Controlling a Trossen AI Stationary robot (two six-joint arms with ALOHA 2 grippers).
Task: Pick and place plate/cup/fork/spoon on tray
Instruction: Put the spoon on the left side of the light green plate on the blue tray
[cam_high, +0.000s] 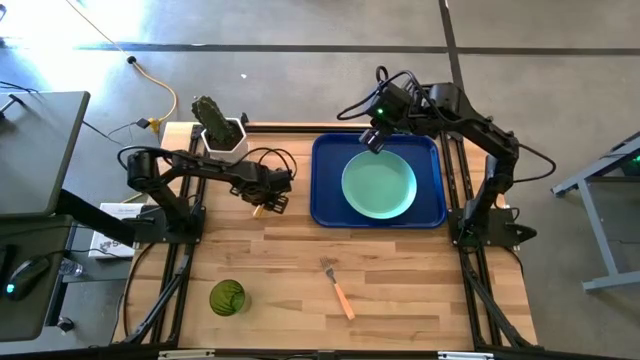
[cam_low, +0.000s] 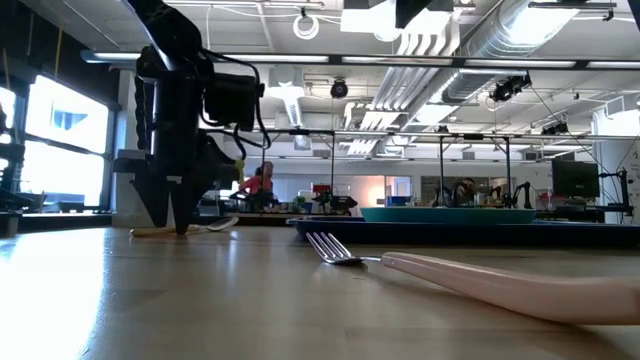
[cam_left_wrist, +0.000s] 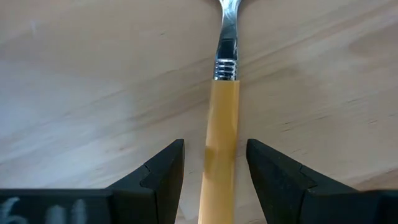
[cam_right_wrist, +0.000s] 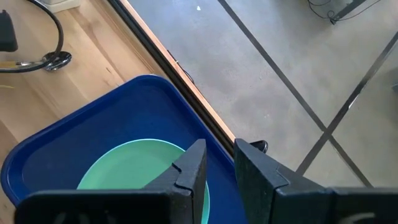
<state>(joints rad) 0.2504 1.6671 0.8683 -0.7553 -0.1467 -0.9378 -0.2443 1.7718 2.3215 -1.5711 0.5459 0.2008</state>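
Note:
I should close my left gripper on the spoon's handle: its fingers are low on both sides of the handle, above the table.
The spoon, orange-wood handle and silver neck, lies flat on the table left of the tray. My left gripper points down over it, open, one finger on each side of the handle with a gap on both sides. In the high view this gripper hides most of the spoon. The mint-green plate lies in the dark-blue tray. My right gripper hovers above the tray's far edge, fingers slightly apart with nothing between them. The fork and the green cup rest on the near part of the table.
A cactus in a white pot stands at the table's far left, close behind my left arm. Cables run over the floor beyond the far edge. Bare wood lies between the fork and the tray.

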